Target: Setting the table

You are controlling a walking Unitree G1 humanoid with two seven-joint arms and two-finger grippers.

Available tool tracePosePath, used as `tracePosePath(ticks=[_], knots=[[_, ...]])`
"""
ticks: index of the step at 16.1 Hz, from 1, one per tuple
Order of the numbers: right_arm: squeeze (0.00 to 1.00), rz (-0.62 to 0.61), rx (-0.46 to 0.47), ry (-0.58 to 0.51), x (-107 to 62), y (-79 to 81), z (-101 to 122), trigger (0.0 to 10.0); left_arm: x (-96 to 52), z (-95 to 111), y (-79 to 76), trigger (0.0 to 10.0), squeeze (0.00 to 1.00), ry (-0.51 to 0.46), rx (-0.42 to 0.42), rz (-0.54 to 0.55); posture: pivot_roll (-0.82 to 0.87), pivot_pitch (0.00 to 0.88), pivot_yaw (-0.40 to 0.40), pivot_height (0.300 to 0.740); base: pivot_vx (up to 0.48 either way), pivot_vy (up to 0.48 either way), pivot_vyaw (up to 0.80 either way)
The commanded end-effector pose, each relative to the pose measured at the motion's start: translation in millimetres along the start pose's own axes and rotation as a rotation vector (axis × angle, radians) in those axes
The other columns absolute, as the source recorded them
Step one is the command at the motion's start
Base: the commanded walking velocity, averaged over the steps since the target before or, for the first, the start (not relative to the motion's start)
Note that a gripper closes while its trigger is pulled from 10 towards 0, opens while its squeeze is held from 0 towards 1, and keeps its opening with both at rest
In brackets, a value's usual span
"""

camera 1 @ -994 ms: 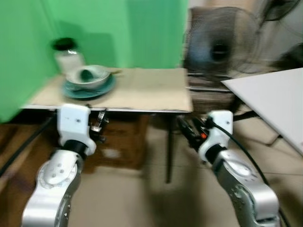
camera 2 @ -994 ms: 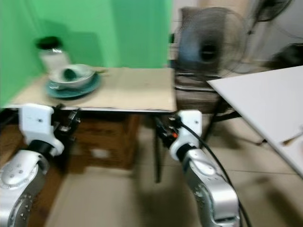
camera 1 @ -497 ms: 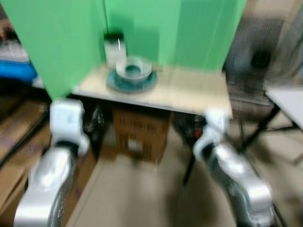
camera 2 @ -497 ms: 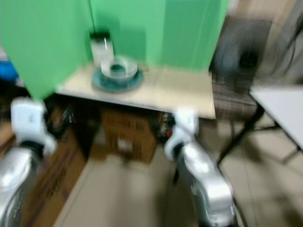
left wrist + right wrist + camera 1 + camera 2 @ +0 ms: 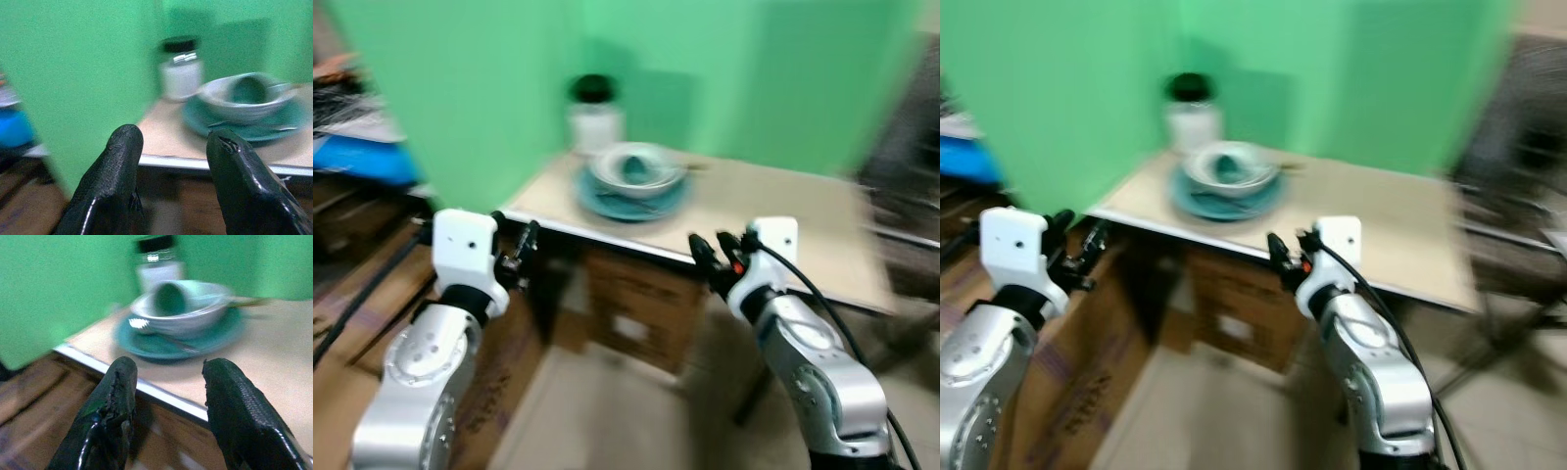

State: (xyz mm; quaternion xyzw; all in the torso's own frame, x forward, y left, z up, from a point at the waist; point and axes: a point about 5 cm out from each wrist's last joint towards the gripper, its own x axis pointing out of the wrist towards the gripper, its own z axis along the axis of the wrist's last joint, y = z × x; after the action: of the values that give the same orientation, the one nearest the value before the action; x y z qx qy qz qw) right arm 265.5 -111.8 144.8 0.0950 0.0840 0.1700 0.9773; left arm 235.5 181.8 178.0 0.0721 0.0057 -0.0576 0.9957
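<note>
I should next grab the green cup by its rim (image 5: 184,297) from the pale bowl (image 5: 205,316) with my right gripper. Then the cup can help set the table.
On the beige table (image 5: 773,211) a pale bowl (image 5: 636,168) rests on a teal plate (image 5: 631,196), with a green cup (image 5: 168,297) lying inside the bowl. A utensil (image 5: 254,126) lies on the plate's rim. A white jar with a black lid (image 5: 594,116) stands behind them by the green backdrop. My left gripper (image 5: 517,257) is held open in front of the table's left corner, higher than its top. My right gripper (image 5: 715,257) is open too, just before the table's front edge. Both are empty.
A cardboard box (image 5: 641,308) sits under the table. More cardboard (image 5: 499,392) lies on the floor at the left. Blue items (image 5: 357,157) are at the far left beyond the green screen (image 5: 480,88). The picture is blurred by motion.
The camera has swung and drawn closer; the plate and bowl now sit nearer the middle. The fan and white table now show only at the right edge of the view. Both grippers stay open.
</note>
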Motion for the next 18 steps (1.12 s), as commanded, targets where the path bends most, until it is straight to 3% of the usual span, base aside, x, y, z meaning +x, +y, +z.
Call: tracePosePath(ticks=[1,14,15,18], knots=[[0.00,-0.008,-0.015,-0.017,-1.2,-1.1,3.5,10.0,1.4,2.6,-2.2,10.0,0.00,-0.006,-0.005,-0.016,-0.03,0.000,0.042,0.740,0.382,0.000,0.00],[0.00,0.022,-0.059,-0.063,4.0,-3.4,13.8,10.0,0.8,-0.1,-10.1,10.0,0.00,-0.002,0.008,-0.078,-0.03,0.000,0.023,0.740,0.374,0.000,0.00],[0.96,0.044,-0.063,-0.072,4.9,-1.7,15.1,10.0,0.0,-0.8,-10.3,10.0,0.00,0.001,0.010,-0.082,-0.03,0.000,0.023,0.740,0.349,0.000,0.00],[1.00,0.100,-0.123,-0.070,9.2,2.6,18.0,10.0,-3.3,-4.7,-13.4,10.0,0.00,0.022,0.001,-0.126,-0.02,0.000,0.018,0.740,0.096,0.000,0.00]])
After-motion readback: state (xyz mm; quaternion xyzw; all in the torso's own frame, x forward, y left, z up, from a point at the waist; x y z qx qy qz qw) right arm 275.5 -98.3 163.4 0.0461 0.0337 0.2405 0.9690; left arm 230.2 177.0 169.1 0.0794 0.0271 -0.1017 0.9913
